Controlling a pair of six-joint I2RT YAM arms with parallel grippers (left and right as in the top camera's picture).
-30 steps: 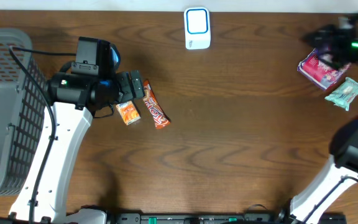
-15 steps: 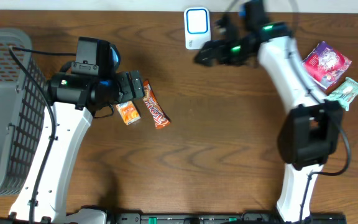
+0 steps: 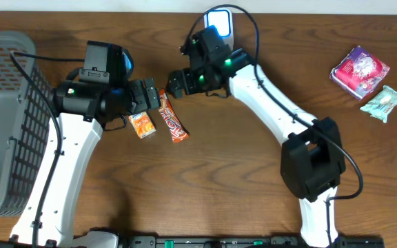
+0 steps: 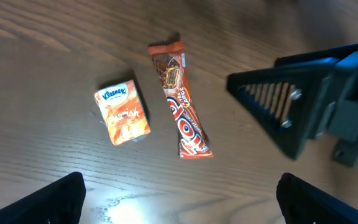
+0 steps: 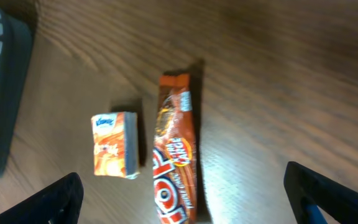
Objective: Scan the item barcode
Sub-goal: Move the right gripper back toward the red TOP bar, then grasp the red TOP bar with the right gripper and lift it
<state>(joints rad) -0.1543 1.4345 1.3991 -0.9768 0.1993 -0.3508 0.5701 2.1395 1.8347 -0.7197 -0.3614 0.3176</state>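
Observation:
I need to grab the chocolate bar across its middle (image 3: 171, 117) (image 5: 175, 148) with my right gripper next, so the far end of the chocolate bar stays uncovered to show its barcode to the scanner.
An orange-brown chocolate bar (image 3: 172, 120) (image 4: 180, 109) (image 5: 177, 152) lies flat on the wooden table. A small orange tissue pack (image 3: 142, 125) (image 4: 122, 112) (image 5: 114, 145) lies just left of it. My left gripper (image 3: 151, 95) (image 4: 182, 202) hovers open above the two items, with nothing between its fingers. My right gripper (image 3: 175, 83) (image 5: 185, 199) is open too, above the bar's far end and close to the left gripper; it shows as a black shape (image 4: 316, 106) in the left wrist view. The white scanner with a blue screen (image 3: 218, 24) stands at the back edge, partly behind the right arm.
A grey plastic basket (image 3: 5, 117) fills the left side. A pink packet (image 3: 359, 71) and a pale green packet (image 3: 384, 103) lie at the far right. The two grippers hang only a little apart over the bar.
The right arm has swept from the far right across the table to above the bar, next to the left gripper. The left arm and both items have not moved.

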